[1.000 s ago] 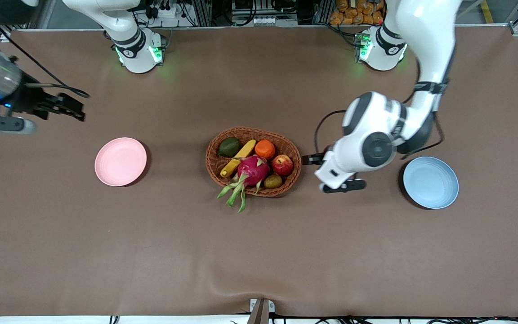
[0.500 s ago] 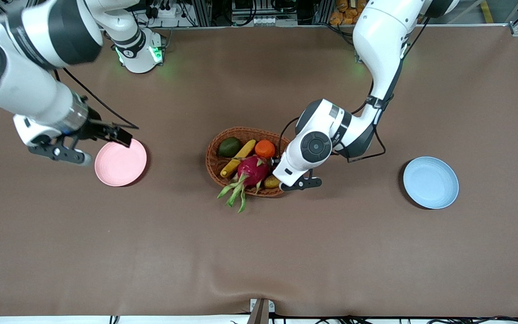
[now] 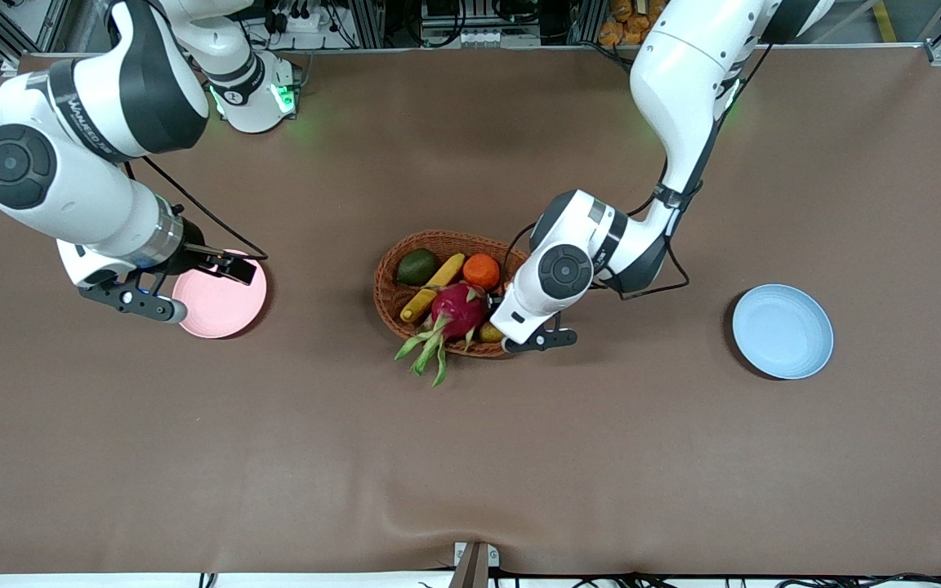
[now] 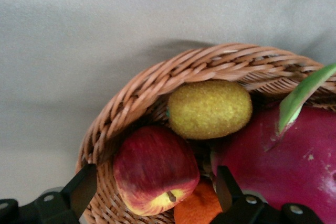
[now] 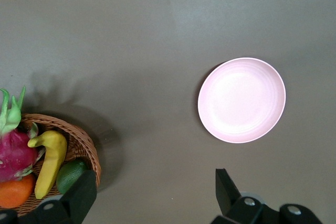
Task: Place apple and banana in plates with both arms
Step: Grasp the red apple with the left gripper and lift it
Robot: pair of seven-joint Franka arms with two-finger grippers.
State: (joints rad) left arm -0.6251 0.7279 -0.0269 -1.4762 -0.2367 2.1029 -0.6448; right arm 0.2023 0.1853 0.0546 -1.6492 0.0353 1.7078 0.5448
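Observation:
Next, my left gripper grabs the red apple's round body [image 4: 153,166] to place the apple in a plate.
The red apple [image 4: 155,169] lies in the wicker basket [image 4: 157,77] at the end toward the left arm. My left gripper [image 4: 154,190] hangs open just over it, one finger on either side, not touching. In the front view the left wrist hides the apple. The yellow banana [image 3: 434,286] lies slanted in the basket, also seen as the banana [image 5: 50,162] in the right wrist view. My right gripper [image 3: 225,268] is open and empty over the pink plate [image 3: 221,310] edge. The blue plate [image 3: 782,331] sits empty toward the left arm's end.
The basket [image 3: 438,238] also holds a magenta dragon fruit [image 3: 460,310], an orange [image 3: 481,270], a green avocado [image 3: 417,266] and a brownish-yellow kiwi [image 4: 210,108]. Dragon fruit leaves stick out over the rim toward the front camera. Brown cloth covers the table.
The left arm swung from beside the blue plate to over the basket's apple. The right arm came in from the table's end to over the pink plate. Both grippers stayed open.

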